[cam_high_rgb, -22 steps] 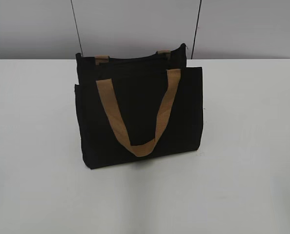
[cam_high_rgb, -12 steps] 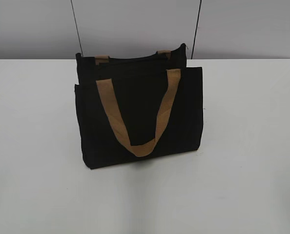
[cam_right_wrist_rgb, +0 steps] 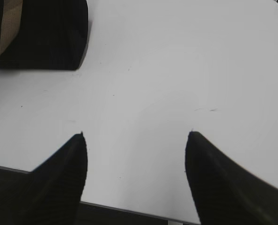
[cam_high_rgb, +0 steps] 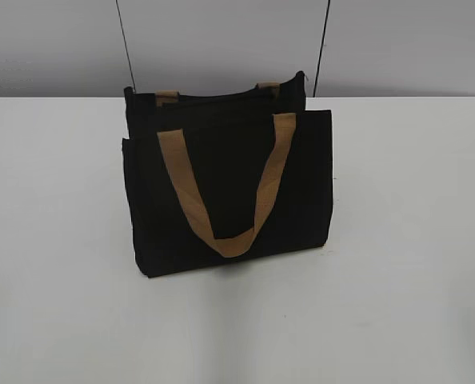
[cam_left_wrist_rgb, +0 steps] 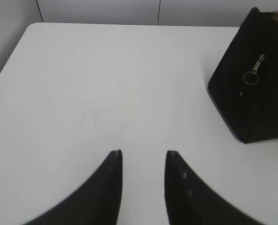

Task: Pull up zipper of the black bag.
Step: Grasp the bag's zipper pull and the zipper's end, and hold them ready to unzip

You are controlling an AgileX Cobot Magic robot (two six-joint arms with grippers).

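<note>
The left gripper needs to grab the black fabric tab next by its upturned tip (cam_left_wrist_rgb: 254, 9), which sticks up above the bag's flat end panel.
The black bag (cam_high_rgb: 229, 184) stands upright in the middle of the white table, with a tan strap handle (cam_high_rgb: 225, 180) hanging down its front. Neither arm shows in the exterior view. In the left wrist view the bag's end panel (cam_left_wrist_rgb: 251, 89) is at the upper right, and the zipper's silver ring-and-clip pull (cam_left_wrist_rgb: 252, 72) hangs against it. My left gripper (cam_left_wrist_rgb: 143, 152) is open and empty over bare table, well left of the bag. In the right wrist view a corner of the bag (cam_right_wrist_rgb: 45, 33) is at the top left. My right gripper (cam_right_wrist_rgb: 135, 133) is open and empty near the table's front edge.
The white table (cam_high_rgb: 413, 240) extends on both sides of the bag. A grey wall with two thin dark panel seams (cam_high_rgb: 125, 44) stands behind it. The table's front edge (cam_right_wrist_rgb: 129, 207) shows under my right gripper.
</note>
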